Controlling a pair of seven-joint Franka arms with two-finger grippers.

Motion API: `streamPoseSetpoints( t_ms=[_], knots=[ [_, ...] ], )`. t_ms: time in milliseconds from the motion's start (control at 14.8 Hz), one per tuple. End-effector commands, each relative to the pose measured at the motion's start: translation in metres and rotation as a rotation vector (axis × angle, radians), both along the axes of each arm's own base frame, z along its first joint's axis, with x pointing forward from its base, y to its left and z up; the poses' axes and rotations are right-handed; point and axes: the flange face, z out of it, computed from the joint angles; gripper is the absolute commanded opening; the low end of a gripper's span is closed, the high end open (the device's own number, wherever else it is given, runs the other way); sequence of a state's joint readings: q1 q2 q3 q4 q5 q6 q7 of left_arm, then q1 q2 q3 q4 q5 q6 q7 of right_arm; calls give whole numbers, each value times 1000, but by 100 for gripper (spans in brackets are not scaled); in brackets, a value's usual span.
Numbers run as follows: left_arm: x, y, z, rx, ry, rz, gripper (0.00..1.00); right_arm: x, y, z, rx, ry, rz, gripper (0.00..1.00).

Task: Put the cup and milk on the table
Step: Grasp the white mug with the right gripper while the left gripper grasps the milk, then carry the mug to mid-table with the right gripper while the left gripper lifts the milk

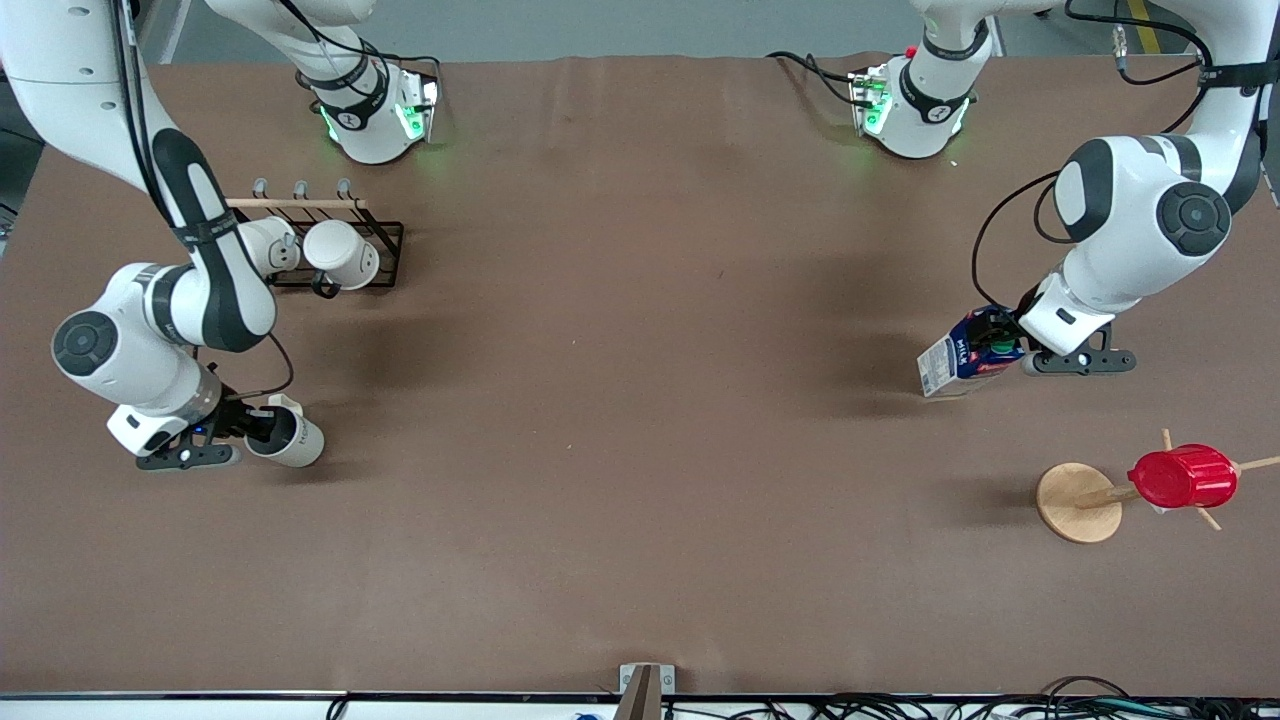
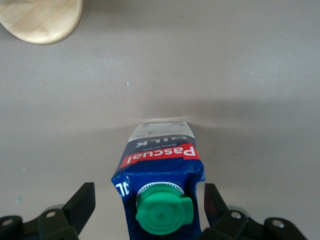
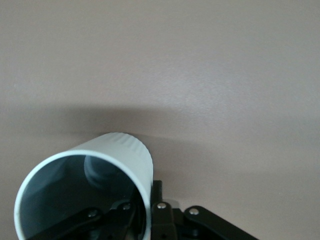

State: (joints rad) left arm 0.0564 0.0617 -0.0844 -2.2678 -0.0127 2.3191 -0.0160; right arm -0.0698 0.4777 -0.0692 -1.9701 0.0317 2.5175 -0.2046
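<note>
The left gripper should place the milk with the cup [image 1: 298,443] on the table, so it needs to pick up the milk by its end with the green cap [image 1: 994,347] next.
The milk [image 1: 962,358], a dark blue and white carton with a green cap, stands on the brown table [image 1: 640,400] near the left arm's end. My left gripper [image 1: 997,345] is open around its top. In the left wrist view the fingers [image 2: 82,202] stand apart from the milk [image 2: 160,165], with a clear gap on one side. My right gripper [image 1: 262,425] is shut on the wall of the off-white cup [image 1: 290,438] and holds it upright, low over the table near the right arm's end. In the right wrist view one finger is inside the cup [image 3: 120,155] and one finger [image 3: 157,192] is outside.
A black wire rack [image 1: 385,245] with two white mugs [image 1: 340,253] stands farther from the front camera than the cup. A wooden stand [image 1: 1075,500] carrying a red ribbed cup [image 1: 1185,477] is nearer to the camera than the milk; its base shows in the left wrist view [image 2: 42,20].
</note>
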Motion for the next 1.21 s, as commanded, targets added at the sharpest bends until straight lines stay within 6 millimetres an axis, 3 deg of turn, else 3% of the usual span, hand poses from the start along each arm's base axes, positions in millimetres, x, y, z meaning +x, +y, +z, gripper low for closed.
streamPoseSetpoints(
  t_ms=[0, 67, 202, 270, 405, 472, 810, 945, 1147],
  knots=[
    [-4, -1, -5, 14, -2, -24, 91, 6, 6, 13, 49, 11, -116, 0],
    [-4, -1, -4, 14, -3, -24, 85, 8, 12, 21, 58, 40, -136, 0],
    [-2, 0, -2, 13, -9, -22, 51, 15, 39, 45, 72, 106, -153, 0],
    [-1, 0, 0, 13, -12, -24, 33, 19, 62, 63, 76, 134, -189, 0],
    [3, 0, 2, 14, -20, -42, 12, 22, 127, 85, 78, 166, -243, 0],
    [7, 1, 3, 12, -19, -62, 7, 22, 158, 91, 84, 167, -282, 0],
    [24, 0, 17, 11, -50, -91, 3, -4, 330, 111, 119, 144, -369, 0],
    [40, -5, 30, 8, -52, -96, 0, -19, 397, 97, 117, 151, -381, 0],
    [67, -21, 49, 3, -23, -121, 1, -43, 470, 67, 96, 133, -402, 0]
  ],
)
